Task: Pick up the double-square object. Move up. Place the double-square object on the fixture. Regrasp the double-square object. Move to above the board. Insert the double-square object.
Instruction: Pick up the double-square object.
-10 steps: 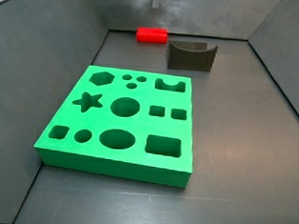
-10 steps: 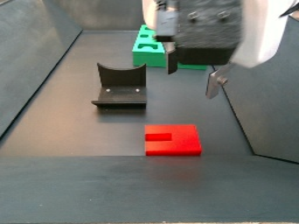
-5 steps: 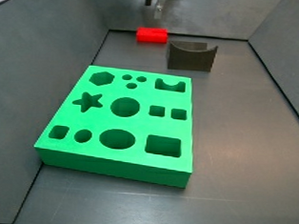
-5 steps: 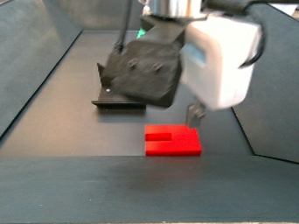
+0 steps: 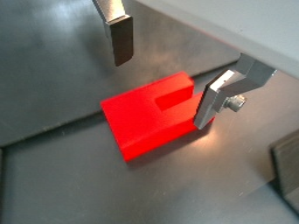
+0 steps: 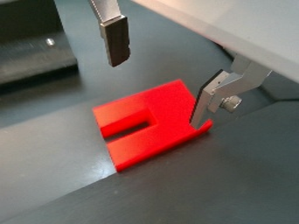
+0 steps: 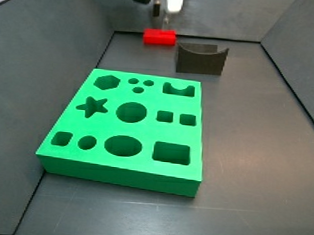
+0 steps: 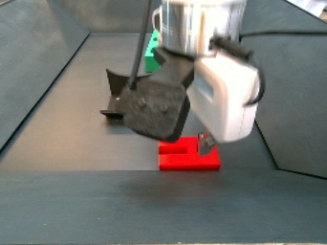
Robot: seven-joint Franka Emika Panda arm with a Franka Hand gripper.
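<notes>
Next, my gripper grabs the red double-square object by its solid part [image 5: 177,94], to set the object on the dark grey fixture.
The red double-square object [image 5: 146,118] lies flat on the dark floor, its slot showing in both wrist views; it also shows in a wrist view [image 6: 140,125] and in both side views [image 7: 159,35] [image 8: 189,157]. My gripper [image 5: 163,92] is open and empty, low over the object. One finger [image 5: 214,98] stands at the object's edge by a prong; the other finger [image 5: 119,37] hangs over bare floor beyond the opposite side. The dark grey fixture [image 7: 201,58] stands beside the object. The green board [image 7: 130,123] lies nearer the front.
Grey walls enclose the floor on both sides and at the back [image 7: 71,34]. In a side view the gripper's body [image 8: 192,91] hides most of the board [image 8: 153,50] and part of the fixture [image 8: 121,96].
My gripper has come down from above the floor to just over the red object, still open. The object, fixture and board have not moved.
</notes>
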